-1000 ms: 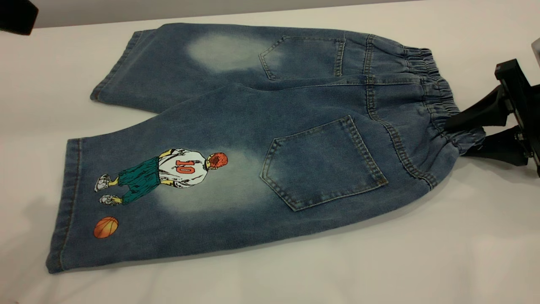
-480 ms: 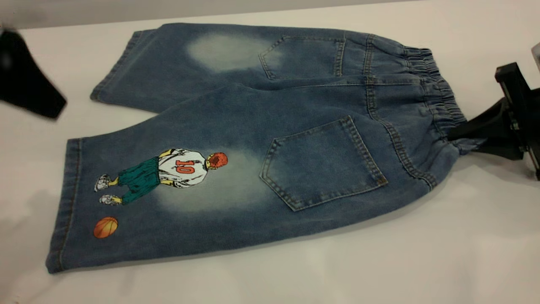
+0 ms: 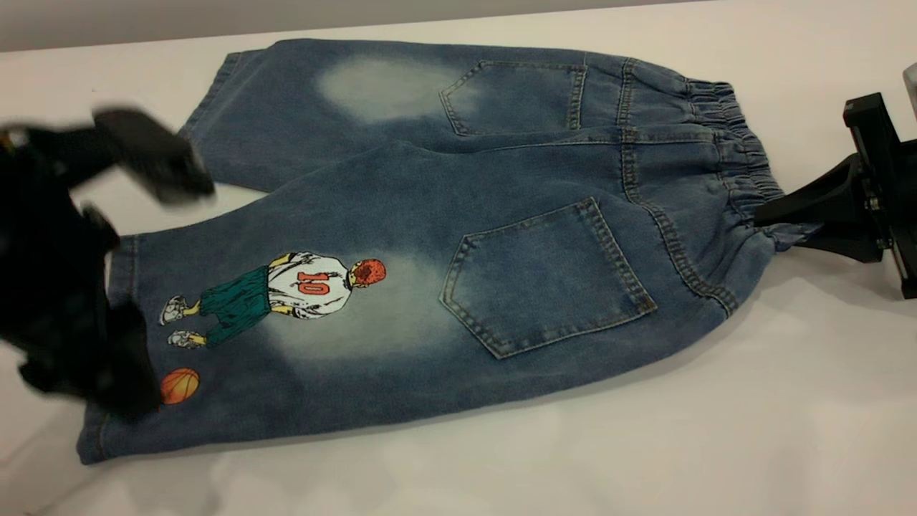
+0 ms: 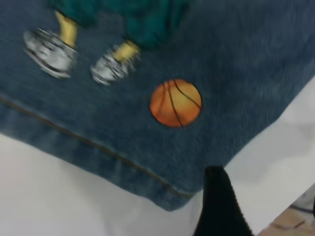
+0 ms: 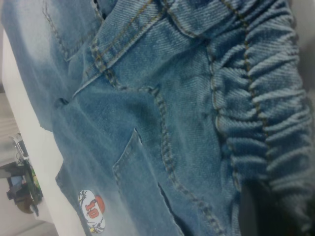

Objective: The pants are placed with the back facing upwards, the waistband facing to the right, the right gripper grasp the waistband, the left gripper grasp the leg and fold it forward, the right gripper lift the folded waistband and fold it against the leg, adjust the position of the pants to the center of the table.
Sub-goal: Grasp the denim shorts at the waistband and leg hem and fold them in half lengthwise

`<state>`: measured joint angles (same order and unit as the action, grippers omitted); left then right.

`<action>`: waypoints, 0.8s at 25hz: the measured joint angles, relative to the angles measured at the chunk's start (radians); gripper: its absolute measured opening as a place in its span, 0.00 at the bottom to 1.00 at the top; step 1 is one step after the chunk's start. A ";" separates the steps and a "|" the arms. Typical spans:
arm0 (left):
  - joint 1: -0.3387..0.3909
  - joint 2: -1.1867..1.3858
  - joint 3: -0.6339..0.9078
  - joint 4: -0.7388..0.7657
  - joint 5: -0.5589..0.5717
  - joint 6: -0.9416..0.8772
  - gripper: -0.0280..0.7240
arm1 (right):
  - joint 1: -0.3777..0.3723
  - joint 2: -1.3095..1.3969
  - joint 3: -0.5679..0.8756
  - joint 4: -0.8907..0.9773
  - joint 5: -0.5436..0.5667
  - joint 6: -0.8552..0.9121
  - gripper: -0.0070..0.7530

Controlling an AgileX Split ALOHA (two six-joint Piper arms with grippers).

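Note:
My left gripper grabs the pants point(image 3: 430, 201) by the hem corner near the basketball next, to fold the printed leg over the plain leg point(image 3: 284, 112).
The pants point(image 3: 430, 201) lie flat, back pockets up, on the white table point(image 3: 645, 444). Their ruffled waistband point(image 3: 738, 150) points right. My right gripper point(image 3: 772, 226) is shut on the near end of the waistband, bunching it there; in the right wrist view a dark finger point(image 5: 261, 206) presses the gathered band point(image 5: 266, 98). My left gripper point(image 3: 161, 290) is blurred and open, straddling the hem of the printed leg point(image 3: 322, 344), and it partly covers the hem. One of its fingers point(image 4: 219, 206) stands just off the hem corner, close to the orange basketball point(image 4: 175, 103).
The plain leg point(image 3: 322, 107) with a pale patch lies on the far side. White tabletop runs along the near side and beyond the right gripper. The table edge point(image 4: 283, 209) passes close to the left gripper, with floor beyond.
My left gripper swept in from the far left corner to over the printed leg's hem. My right gripper's fingers closed on the waistband and pinched it together.

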<state>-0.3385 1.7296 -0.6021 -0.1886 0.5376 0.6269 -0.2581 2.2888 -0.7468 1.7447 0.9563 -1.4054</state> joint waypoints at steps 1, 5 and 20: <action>-0.004 0.009 0.016 0.025 -0.023 -0.019 0.57 | 0.000 0.000 0.000 0.000 0.002 0.000 0.05; -0.004 0.009 0.064 0.112 -0.075 -0.108 0.57 | 0.000 0.000 0.000 0.000 0.015 0.000 0.05; -0.004 0.072 0.121 0.321 -0.244 -0.264 0.57 | -0.001 0.000 0.000 0.000 0.015 0.000 0.06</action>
<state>-0.3429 1.8016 -0.4809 0.1325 0.2932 0.3633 -0.2590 2.2888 -0.7468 1.7447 0.9710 -1.4054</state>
